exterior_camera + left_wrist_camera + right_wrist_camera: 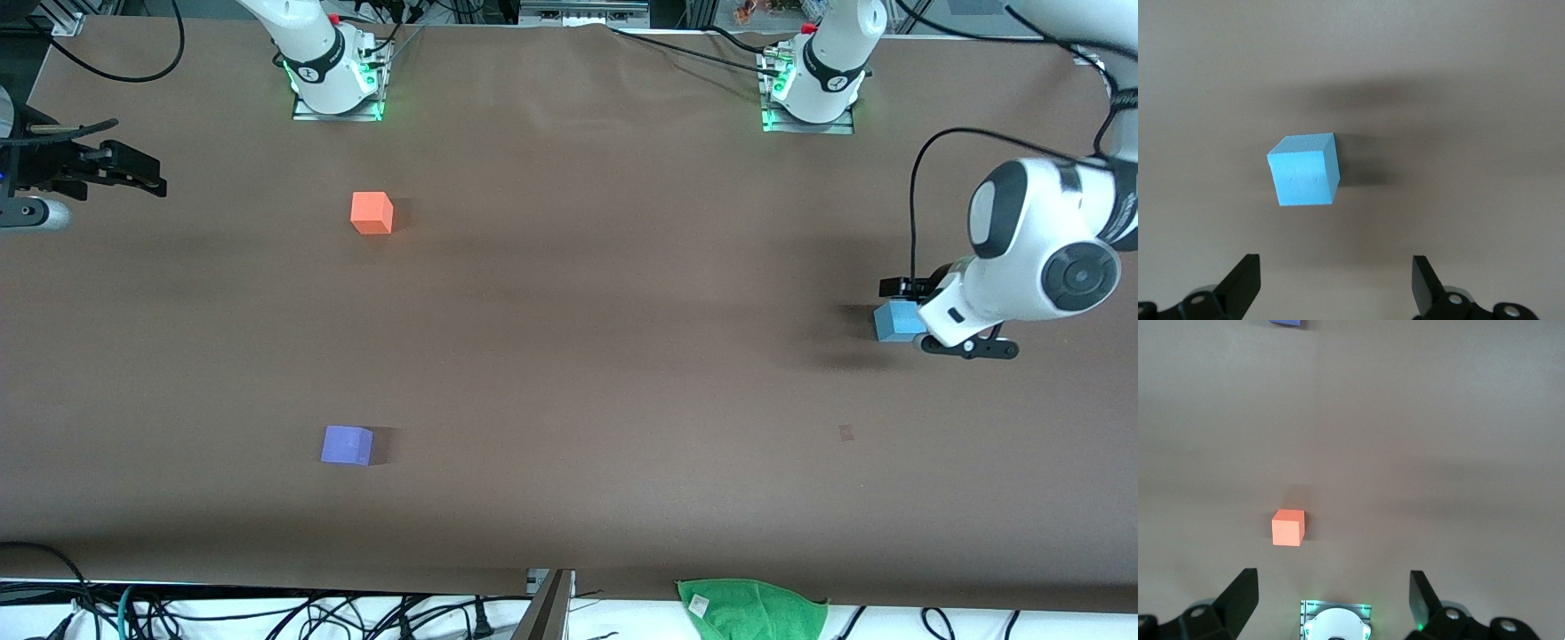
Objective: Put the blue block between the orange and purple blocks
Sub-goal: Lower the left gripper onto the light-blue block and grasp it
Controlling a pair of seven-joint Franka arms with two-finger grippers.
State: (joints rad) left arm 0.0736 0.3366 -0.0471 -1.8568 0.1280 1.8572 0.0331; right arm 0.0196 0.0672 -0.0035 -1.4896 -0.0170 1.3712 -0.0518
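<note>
The left gripper picks up the blue block by its two opposite sides next, to place the blue block point(896, 322).
The light blue block point(896, 322) lies on the brown table at the left arm's end. My left gripper point(925, 318) hangs over it, open and empty. In the left wrist view the blue block point(1303, 180) sits ahead of the open gripper point(1336, 280), apart from both fingers. The orange block point(372, 213) lies near the right arm's base. The purple block point(347, 444) lies nearer the front camera, in line with the orange one. My right gripper point(147, 173) waits open at the right arm's end of the table. The right wrist view shows the orange block point(1287, 527), the purple block's edge point(1286, 322) and the open right gripper point(1333, 597).
The two arm bases point(336, 84) point(811, 93) stand along the table's edge farthest from the front camera. A green cloth point(751, 604) lies off the table's front edge. Cables run along that edge. Bare tabletop point(360, 329) separates the orange and purple blocks.
</note>
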